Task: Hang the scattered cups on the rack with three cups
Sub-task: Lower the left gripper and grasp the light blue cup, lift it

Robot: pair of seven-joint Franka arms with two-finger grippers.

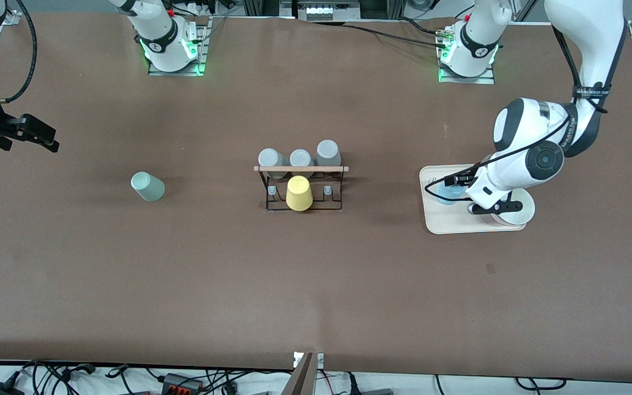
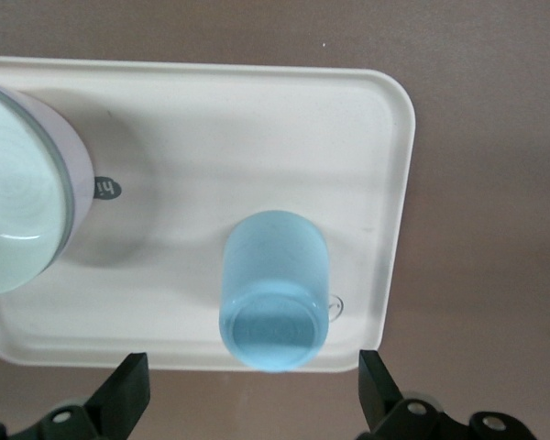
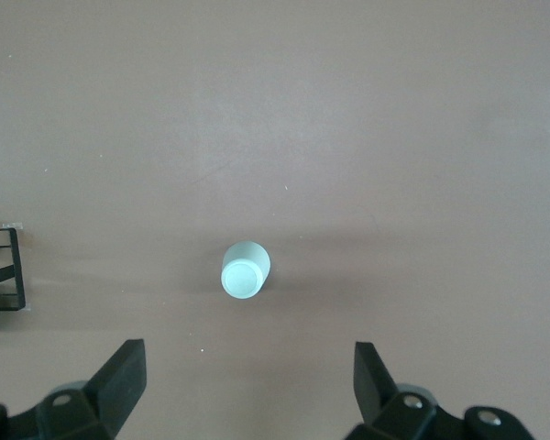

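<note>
My fingers stop short of the blue cup's near end (image 2: 273, 335), so it is too early to close. My left gripper should move down about 3 cm next, then close on the blue cup.
The black wire rack (image 1: 272, 204) with a wooden rod stands mid-table and carries three grey cups (image 1: 300, 158) and a yellow cup (image 1: 298, 193). A pale mint cup (image 1: 148, 186) (image 3: 245, 270) sits on the bare table toward the right arm's end. A light blue cup (image 1: 446, 195) (image 2: 275, 291) rests on a cream tray (image 1: 447, 222) (image 2: 257, 128), partly hidden by the left arm. My left gripper (image 1: 456, 184) (image 2: 252, 394) hangs open just above the blue cup, touching nothing. My right gripper (image 1: 41, 136) (image 3: 247, 385) is open and empty, high above the table's end.
A white bowl (image 1: 516, 213) (image 2: 18, 192) shares the tray with the blue cup. A corner of the rack (image 3: 5, 266) shows in the right wrist view. Cables and a bracket (image 1: 308, 365) line the table edge nearest the front camera.
</note>
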